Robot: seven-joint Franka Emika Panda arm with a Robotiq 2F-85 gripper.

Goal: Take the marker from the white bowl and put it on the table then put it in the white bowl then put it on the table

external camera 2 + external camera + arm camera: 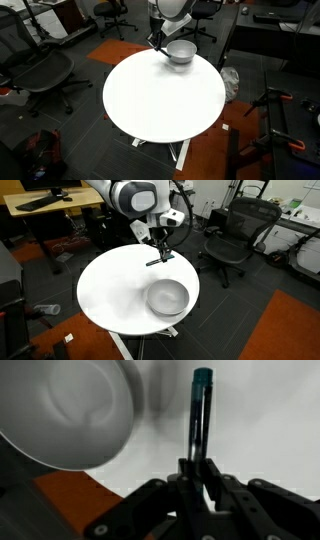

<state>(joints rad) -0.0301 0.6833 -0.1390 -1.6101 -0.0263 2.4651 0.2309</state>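
The robot's gripper needs to keep hold of the marker until it is over the bowl point(167, 298): the bowl is beside the marker, which would fall on the tabletop if the gripper opened now.
My gripper point(197, 465) is shut on the marker point(201, 410), a slim dark stick with a teal tip that points away from the fingers over the white table point(265, 420). The white bowl point(70, 410) lies to its left in the wrist view and is empty. In both exterior views the gripper point(161, 252) point(157, 41) hangs low over the table point(110, 290) point(160, 100) near its edge, beside the bowl point(167, 298) point(181, 50). The marker point(157, 261) shows as a small dark stick below the fingers. I cannot tell whether it touches the tabletop.
Black office chairs point(230, 235) point(45, 75) stand around the table. A light-wood desk point(45, 202) with a monitor and keyboard is behind. An orange floor patch point(285, 330) lies beyond the table. Most of the round tabletop is bare white.
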